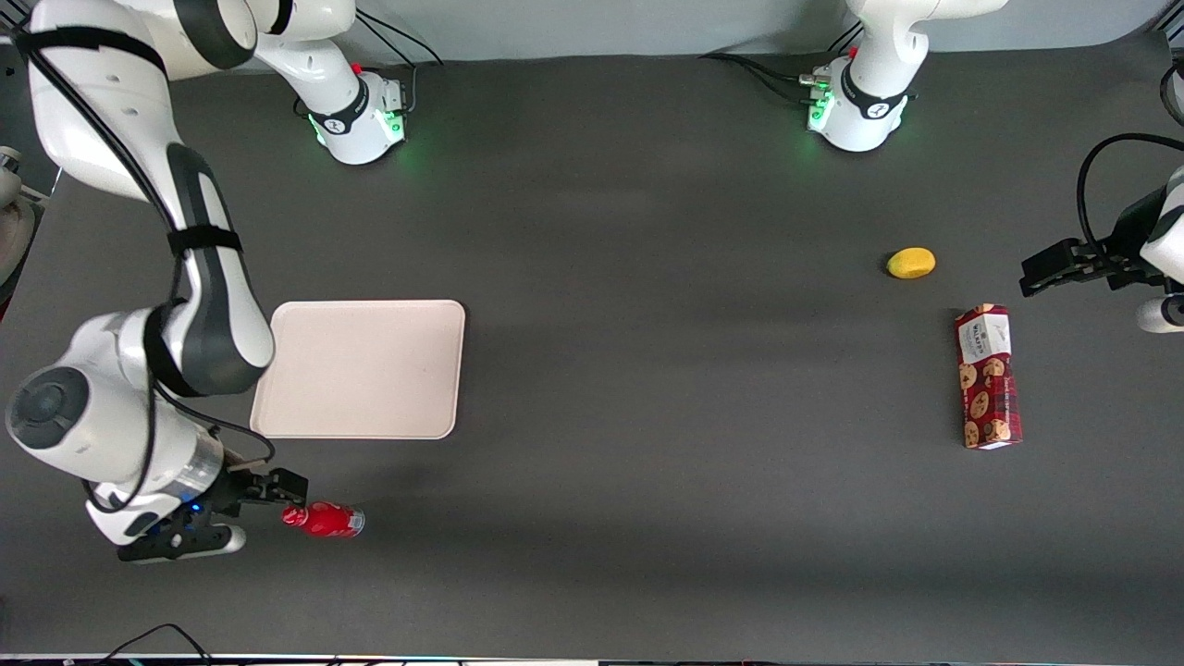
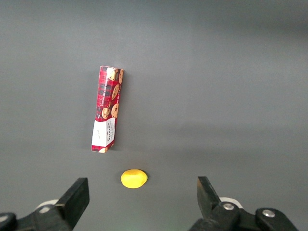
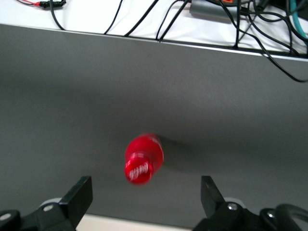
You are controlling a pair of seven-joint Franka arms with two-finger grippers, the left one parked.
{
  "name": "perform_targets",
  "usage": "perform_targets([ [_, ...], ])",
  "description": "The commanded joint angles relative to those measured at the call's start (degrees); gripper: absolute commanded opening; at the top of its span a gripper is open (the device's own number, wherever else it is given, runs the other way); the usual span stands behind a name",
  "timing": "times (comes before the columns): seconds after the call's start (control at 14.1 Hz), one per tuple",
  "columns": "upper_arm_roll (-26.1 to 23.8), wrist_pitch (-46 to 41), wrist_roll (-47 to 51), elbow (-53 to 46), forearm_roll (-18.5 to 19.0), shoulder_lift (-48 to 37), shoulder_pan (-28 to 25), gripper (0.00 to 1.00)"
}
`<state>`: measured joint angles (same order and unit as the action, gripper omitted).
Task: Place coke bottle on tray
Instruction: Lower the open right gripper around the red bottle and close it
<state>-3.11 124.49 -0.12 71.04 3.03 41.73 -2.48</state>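
My right gripper picks up the coke bottle by its end with the cap next, to place the bottle on the tray.
The coke bottle is small and bright red and stands upright on the dark table, cap end toward my gripper. It is nearer the front camera than the tray, a flat cream rectangle with nothing on it. My right gripper hangs high at the bottle's cap end, its fingers open wide and holding nothing. In the right wrist view the bottle shows cap-first, just ahead of the gap between the spread fingers of the gripper. The fingers do not touch it.
A red patterned cookie box and a small yellow fruit lie toward the parked arm's end of the table; both show in the left wrist view, box and fruit. Cables lie past the table's front edge.
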Motion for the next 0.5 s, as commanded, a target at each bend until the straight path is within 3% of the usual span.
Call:
perform_targets([
  [0.0,0.21,2.85,-0.50,-2.93,0.92,2.91,-1.21,1.00],
  [0.21,0.21,3.92,-0.32,-2.93,0.93,3.53,-1.30,0.97],
  [0.42,0.12,3.92,-0.76,-2.93,0.84,3.36,-1.21,0.73],
])
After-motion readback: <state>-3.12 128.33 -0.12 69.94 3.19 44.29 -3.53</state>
